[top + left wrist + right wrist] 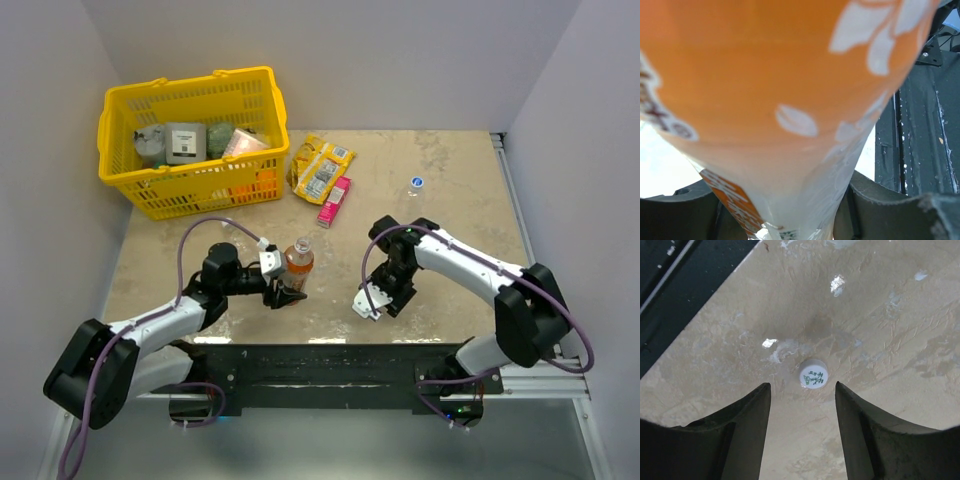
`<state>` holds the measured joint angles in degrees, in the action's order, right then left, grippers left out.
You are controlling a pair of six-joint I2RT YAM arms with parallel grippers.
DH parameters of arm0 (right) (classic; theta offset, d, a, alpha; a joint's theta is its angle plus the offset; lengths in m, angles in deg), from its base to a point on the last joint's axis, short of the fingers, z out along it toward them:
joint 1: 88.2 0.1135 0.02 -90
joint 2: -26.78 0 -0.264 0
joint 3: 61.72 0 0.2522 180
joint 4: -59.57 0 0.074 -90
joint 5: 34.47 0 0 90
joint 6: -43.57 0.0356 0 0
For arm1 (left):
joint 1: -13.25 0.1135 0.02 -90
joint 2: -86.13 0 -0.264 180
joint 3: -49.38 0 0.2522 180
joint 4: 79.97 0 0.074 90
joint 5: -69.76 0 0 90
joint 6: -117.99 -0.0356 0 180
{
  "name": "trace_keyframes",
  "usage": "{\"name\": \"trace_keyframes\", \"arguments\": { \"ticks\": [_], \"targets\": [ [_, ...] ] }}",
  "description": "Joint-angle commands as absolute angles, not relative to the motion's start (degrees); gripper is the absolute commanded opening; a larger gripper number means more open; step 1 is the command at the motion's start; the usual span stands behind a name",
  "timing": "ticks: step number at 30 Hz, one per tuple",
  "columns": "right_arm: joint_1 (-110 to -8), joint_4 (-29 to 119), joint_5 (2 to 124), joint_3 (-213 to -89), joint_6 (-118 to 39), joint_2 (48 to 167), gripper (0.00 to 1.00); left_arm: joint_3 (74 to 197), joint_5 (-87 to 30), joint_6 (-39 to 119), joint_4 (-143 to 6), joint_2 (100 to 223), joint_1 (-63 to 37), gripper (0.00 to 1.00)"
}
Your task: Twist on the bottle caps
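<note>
I should next grab the white bottle cap [813, 374] with my right gripper from above by its opposite side edges, marked top facing me, bottom free to screw on.
An orange-drink bottle [298, 260] stands upright on the table left of centre. My left gripper [283, 292] is shut on its lower body. In the left wrist view the orange label [765, 75] fills the frame, with a dark finger [885, 202] pressed against its side. A white bottle cap with a green mark [814, 376] lies flat on the table just beyond the tips of my right gripper [801, 385], which is open, points down and holds nothing. In the top view my right gripper [369, 302] hides that cap. A clear bottle with a blue cap [417, 183] stands right of centre.
A yellow basket [215, 78] holding several packaged items stands at the back left. A yellow snack bag [322, 168] and a pink packet [334, 200] lie behind the bottle. The black mounting rail [340, 365] runs along the near edge.
</note>
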<state>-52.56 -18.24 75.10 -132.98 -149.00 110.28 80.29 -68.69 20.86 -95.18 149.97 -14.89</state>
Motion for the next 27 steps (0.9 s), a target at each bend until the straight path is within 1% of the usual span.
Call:
{"name": "trace_keyframes", "arguments": {
  "ticks": [1,3,8,20,27],
  "targets": [
    [-52.4,-11.2,73.2,-131.5,-151.6,112.3,0.56,81.8,-68.3,19.6,-96.0,150.7,-14.3,0.00],
    [-52.4,-9.7,72.5,-131.0,-151.5,113.5,0.55,82.2,-68.4,19.3,-95.7,151.0,-14.1,0.00],
    [-52.5,-8.8,71.3,-130.8,-151.6,116.2,0.47,82.3,-68.4,19.5,-95.3,151.4,-13.7,0.00],
    [-53.0,-7.5,69.5,-129.4,-152.0,118.4,0.47,82.1,-68.1,19.1,-95.8,152.3,-13.5,0.00],
    [-53.0,-6.6,69.1,-129.0,-151.6,119.1,0.42,82.0,-68.2,19.2,-96.4,152.8,-13.4,0.00]
  ]
}}
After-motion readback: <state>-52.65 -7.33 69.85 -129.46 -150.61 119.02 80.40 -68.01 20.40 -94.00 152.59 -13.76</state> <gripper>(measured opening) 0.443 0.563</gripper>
